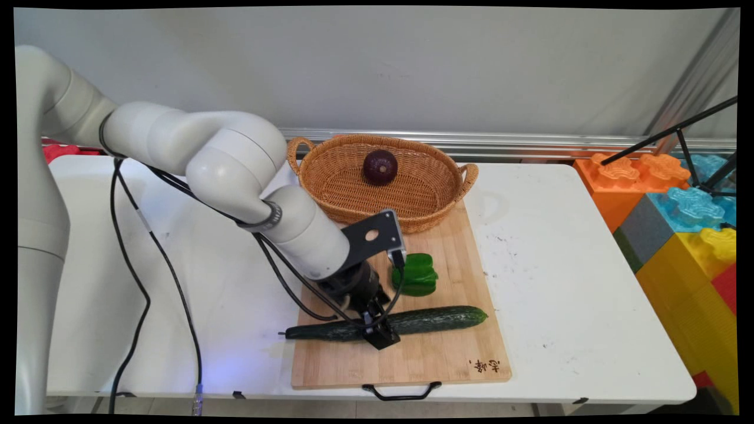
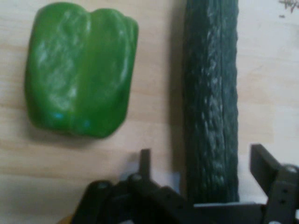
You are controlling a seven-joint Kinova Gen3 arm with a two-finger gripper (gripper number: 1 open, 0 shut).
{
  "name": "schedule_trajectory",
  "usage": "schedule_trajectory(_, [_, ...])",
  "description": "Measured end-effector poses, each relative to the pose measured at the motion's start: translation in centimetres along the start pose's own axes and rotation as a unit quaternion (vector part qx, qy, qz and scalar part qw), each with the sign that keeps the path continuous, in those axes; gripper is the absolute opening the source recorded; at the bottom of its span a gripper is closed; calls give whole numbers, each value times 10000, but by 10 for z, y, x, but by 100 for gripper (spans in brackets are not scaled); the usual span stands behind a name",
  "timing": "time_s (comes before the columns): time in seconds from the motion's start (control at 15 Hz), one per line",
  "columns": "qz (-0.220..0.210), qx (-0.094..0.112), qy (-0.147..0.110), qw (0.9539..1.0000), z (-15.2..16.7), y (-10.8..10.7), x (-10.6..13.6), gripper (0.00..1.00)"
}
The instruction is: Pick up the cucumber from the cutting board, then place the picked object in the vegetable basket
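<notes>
Next, my gripper grips the long dark green cucumber by its middle to get it into the wicker basket.
A long dark green cucumber (image 1: 439, 320) (image 2: 210, 84) lies crosswise on a wooden cutting board (image 1: 436, 359) (image 2: 154, 98). My gripper (image 1: 377, 327) (image 2: 203, 156) is lowered over the cucumber's left half. It stands open, with one finger on each side of the cucumber and a small gap on both sides. A green bell pepper (image 1: 417, 274) (image 2: 81, 70) rests on the board just behind the gripper, apart from the cucumber. On the board's far end stands a wicker basket (image 1: 439, 203) holding one dark purple round fruit (image 1: 380, 166).
Large coloured plastic blocks (image 1: 677, 206) are stacked off the table's right end, with a black tripod leg (image 1: 665, 132) over them. Black cables (image 1: 141, 282) hang from the arm over the table's left part. The board's black handle (image 1: 402, 391) juts over the near edge.
</notes>
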Motion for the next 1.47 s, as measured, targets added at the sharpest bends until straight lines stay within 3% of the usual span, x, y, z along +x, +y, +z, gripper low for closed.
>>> schedule_trajectory(0.73, [-119,-191,166,9996,-27,1,16,0])
schedule_trajectory(0.93, [-114,-221,469,9986,-48,-4,29,0])
schedule_trajectory(1.2, [-24,67,861,9963,-83,-25,42,0])
schedule_trajectory(1.47, [28,638,1268,9899,-113,-56,47,0])
